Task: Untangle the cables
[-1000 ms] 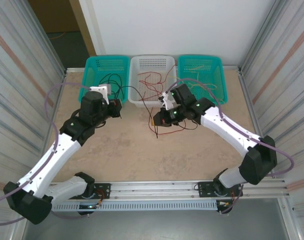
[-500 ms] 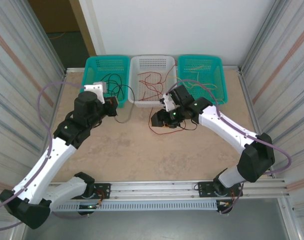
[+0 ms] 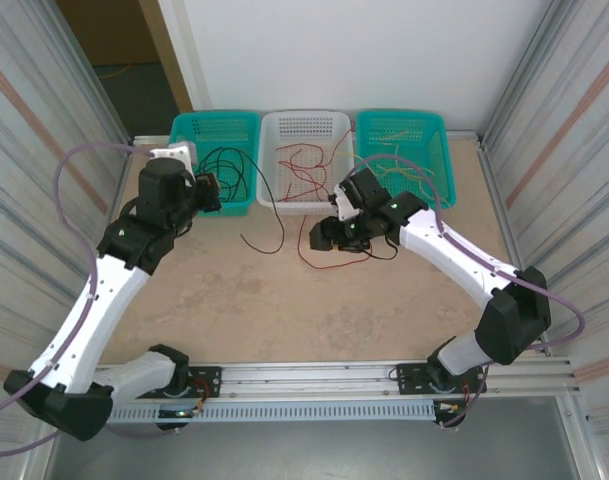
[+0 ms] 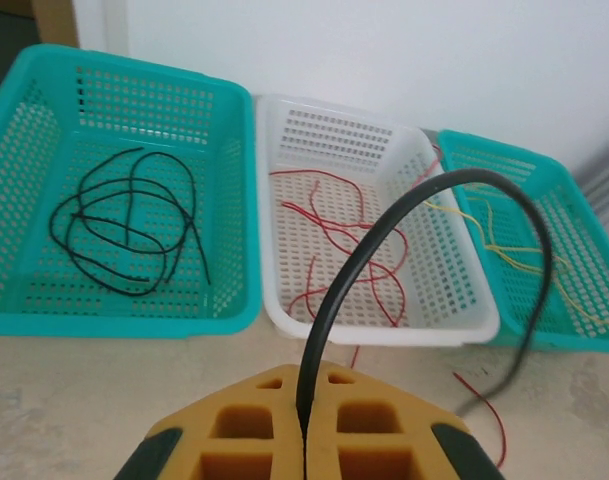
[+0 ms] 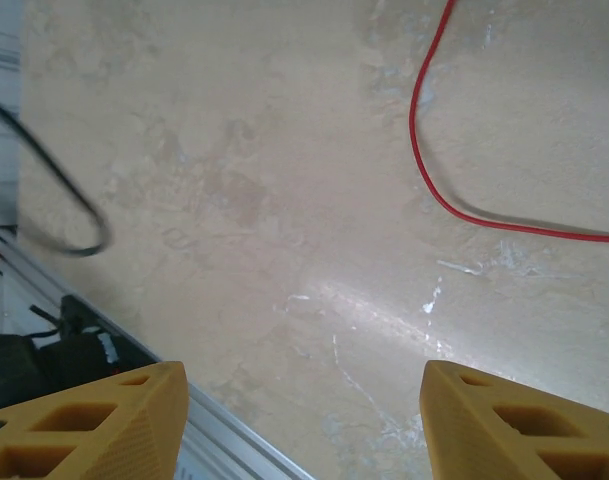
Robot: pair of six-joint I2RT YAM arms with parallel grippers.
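Observation:
I should grab the loose red cable with my right gripper by its part on the tabletop. The rest of the cable then stays free for my left gripper to grab while untangling.
My left gripper [image 3: 212,190] [image 4: 306,385] hangs in front of the left teal basket [image 3: 214,135], shut on a black cable [image 4: 384,225]. That cable [image 3: 268,205] arcs right and trails down onto the table. Black cables [image 4: 124,215] lie coiled in the left teal basket [image 4: 234,200]. Red cables [image 4: 344,240] lie in the white basket [image 4: 284,320], and yellow cables [image 4: 514,240] in the right teal basket [image 4: 574,340]. My right gripper [image 3: 317,236] [image 5: 304,375] stands open over bare table, nothing between its fingers. A red cable [image 3: 334,262] [image 5: 424,170] lies loose beside it.
The three baskets stand in a row against the back wall, the white basket [image 3: 306,130] in the middle. Corrugated walls close both sides. A metal rail [image 3: 314,378] runs along the near edge. The black cable's loose end [image 5: 74,215] lies on the table just in front of the baskets.
My right gripper has opened and let go of the cables. My left arm has drawn back and left toward the left teal basket, pulling the black cable away from the red one.

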